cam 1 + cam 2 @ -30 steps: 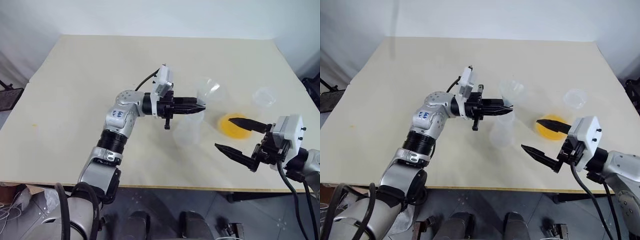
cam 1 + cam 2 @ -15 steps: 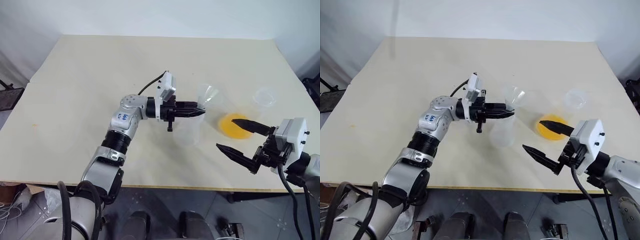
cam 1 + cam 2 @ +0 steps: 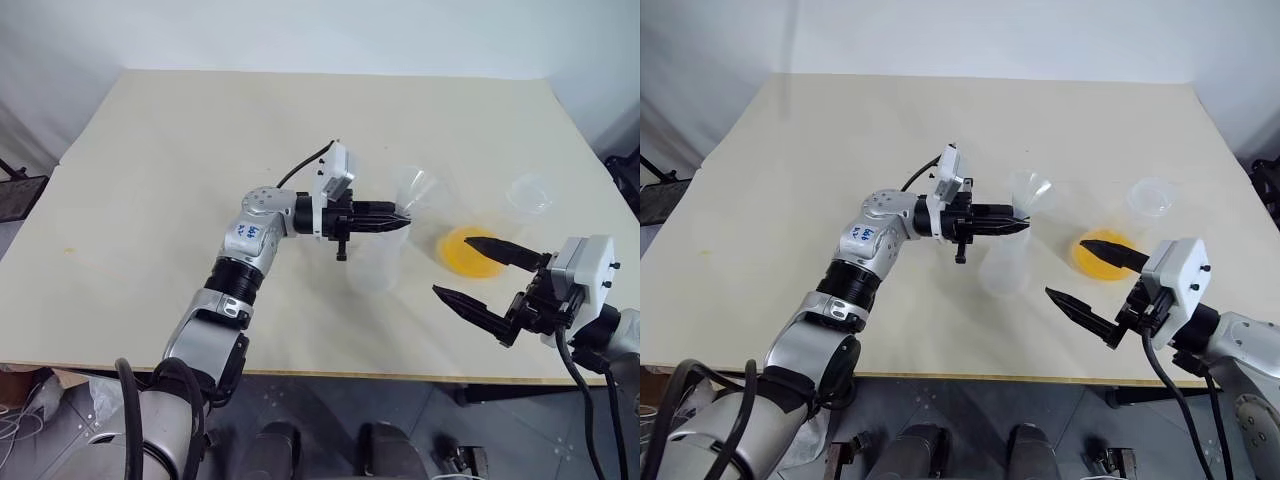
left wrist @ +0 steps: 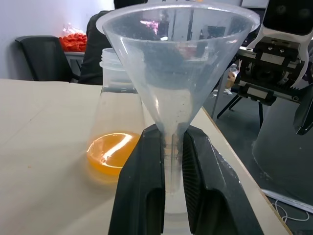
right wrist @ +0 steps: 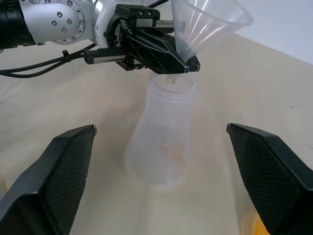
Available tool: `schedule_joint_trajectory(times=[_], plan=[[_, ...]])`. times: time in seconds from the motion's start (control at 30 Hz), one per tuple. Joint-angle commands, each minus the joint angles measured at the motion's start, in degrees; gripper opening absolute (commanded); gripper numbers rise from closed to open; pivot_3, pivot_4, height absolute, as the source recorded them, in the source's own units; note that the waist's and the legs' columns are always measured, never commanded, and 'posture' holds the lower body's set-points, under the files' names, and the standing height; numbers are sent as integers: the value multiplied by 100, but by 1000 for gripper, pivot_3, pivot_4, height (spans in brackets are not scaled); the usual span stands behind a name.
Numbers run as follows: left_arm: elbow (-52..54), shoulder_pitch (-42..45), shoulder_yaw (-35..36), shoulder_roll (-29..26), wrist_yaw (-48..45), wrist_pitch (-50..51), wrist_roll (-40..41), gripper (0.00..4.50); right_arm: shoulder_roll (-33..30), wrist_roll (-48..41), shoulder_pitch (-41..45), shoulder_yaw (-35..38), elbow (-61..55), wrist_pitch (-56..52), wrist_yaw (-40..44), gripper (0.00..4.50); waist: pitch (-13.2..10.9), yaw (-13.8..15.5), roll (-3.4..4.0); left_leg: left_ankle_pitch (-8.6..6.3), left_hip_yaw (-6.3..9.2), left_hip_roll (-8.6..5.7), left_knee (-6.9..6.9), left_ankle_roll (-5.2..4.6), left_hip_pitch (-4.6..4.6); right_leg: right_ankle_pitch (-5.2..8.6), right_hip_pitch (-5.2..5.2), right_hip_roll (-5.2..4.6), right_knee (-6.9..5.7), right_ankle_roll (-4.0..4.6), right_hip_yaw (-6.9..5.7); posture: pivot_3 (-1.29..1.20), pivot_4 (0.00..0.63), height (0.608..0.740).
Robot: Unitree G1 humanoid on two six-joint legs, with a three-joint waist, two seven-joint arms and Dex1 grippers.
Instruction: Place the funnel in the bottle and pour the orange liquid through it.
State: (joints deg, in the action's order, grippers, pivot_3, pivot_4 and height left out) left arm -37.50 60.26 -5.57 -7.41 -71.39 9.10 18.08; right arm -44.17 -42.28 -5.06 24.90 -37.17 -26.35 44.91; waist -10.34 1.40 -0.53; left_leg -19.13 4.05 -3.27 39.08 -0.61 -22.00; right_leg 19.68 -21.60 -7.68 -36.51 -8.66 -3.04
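Observation:
Only the tip of the funnel's stem (image 4: 172, 161) is at the clear bottle's opening below my fingers, so it's too early to let go of the funnel. My left gripper needs to lower the funnel into the bottle first.
My left gripper (image 3: 400, 222) is shut on the stem of the clear funnel (image 3: 415, 190), cone up and tilted slightly. It holds the funnel right over the empty clear bottle (image 3: 378, 262), which stands on the table. The stem's tip (image 5: 171, 80) is at the bottle's mouth. To the right stands a second clear flask (image 4: 117, 98) with a shallow layer of orange liquid (image 3: 468, 252) in its base. My right gripper (image 3: 450, 267) hangs open near the table's front edge. Its upper finger (image 3: 490, 246) lies across the view of the orange flask, and nothing is between its fingers.
The clear round shape at the right, behind the orange liquid, is the flask's own open mouth. The beige table (image 3: 180, 150) is bare on the left and at the back. Its front edge runs just below my right gripper.
The left arm's elbow has shifted forward while the gripper with the funnel stays over the bottle. The right gripper has kept still and open.

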Motion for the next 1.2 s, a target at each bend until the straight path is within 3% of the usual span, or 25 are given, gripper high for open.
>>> schedule_joint_trajectory(times=[0.03, 1.2], plan=[[2, 168, -11, 48, -79, -100, -28, 174, -31, -109, 3, 190, -157, 76, -1, 4500, 0, 1, 0, 0, 0, 0, 0, 0, 0, 0, 0, 0, 0, 0, 0, 0, 150, 740], [-360, 384, -9, 76, -295, -366, -262, 174, -128, -67, 69, 180, -95, 47, 19, 4500, 0, 1, 0, 0, 0, -1, 0, 0, 0, 0, 0, 0, -1, 0, -1, 0, 150, 740]])
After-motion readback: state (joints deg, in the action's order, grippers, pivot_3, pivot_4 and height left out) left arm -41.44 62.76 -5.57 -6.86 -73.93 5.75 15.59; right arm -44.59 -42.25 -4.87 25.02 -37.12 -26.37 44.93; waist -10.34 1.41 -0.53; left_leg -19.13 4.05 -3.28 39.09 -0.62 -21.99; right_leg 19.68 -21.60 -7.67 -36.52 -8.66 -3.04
